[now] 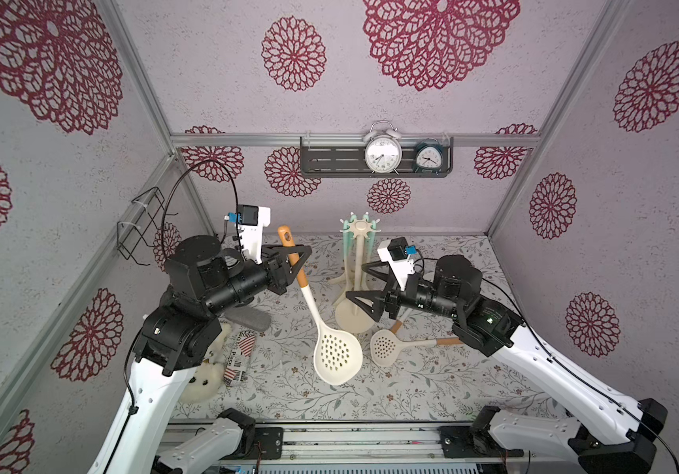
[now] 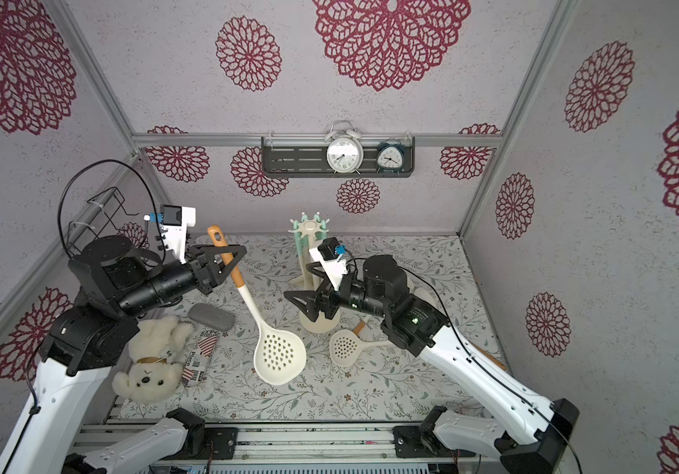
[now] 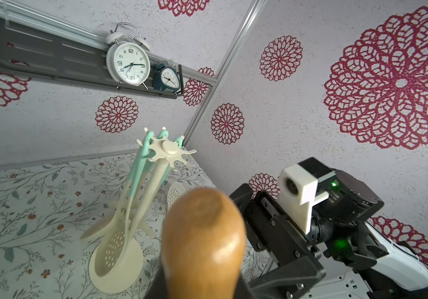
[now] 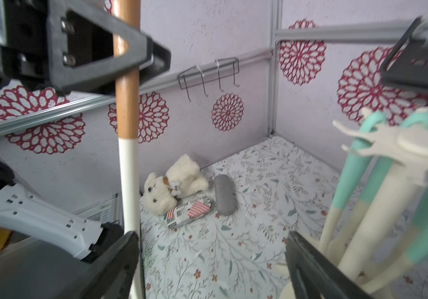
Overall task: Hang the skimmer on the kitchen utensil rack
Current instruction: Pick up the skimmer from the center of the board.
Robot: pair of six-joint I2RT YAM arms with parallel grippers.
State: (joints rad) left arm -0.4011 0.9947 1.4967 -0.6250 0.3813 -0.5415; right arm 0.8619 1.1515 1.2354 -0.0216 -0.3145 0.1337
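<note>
The holed end of the skimmer's handle should stay free to hang, so next my right gripper will grip the wooden handle low, near the white stem.
The skimmer (image 1: pixel 337 353) (image 2: pixel 279 355) has a big cream perforated head, a white shaft and a wooden handle. It hangs tilted over the floral mat, head low. My left gripper (image 1: pixel 297 262) (image 2: pixel 227 262) is shut on the wooden handle (image 3: pixel 202 238), whose end fills the left wrist view. The kitchen utensil rack (image 1: pixel 360 227) (image 2: pixel 308 225) (image 3: pixel 167 150) (image 4: pixel 412 145) stands cream and upright just right of the skimmer. My right gripper (image 1: pixel 356 282) (image 2: pixel 297 281) (image 4: pixel 213 264) is open in front of the rack's pole, holding nothing. The skimmer's shaft (image 4: pixel 128 181) runs close beside one of its fingers (image 4: pixel 119 264).
Mint-handled utensils (image 3: pixel 140 168) hang from the rack's crown. A smaller skimmer (image 1: pixel 385 349) lies on the mat by the rack's base (image 1: pixel 354 318). A teddy bear (image 2: pixel 149 361), striped packet (image 2: pixel 200 357) and grey case (image 2: pixel 211 317) lie front left. A clock shelf (image 1: pixel 329 160) and black wire rack (image 1: pixel 140 221) are on the walls.
</note>
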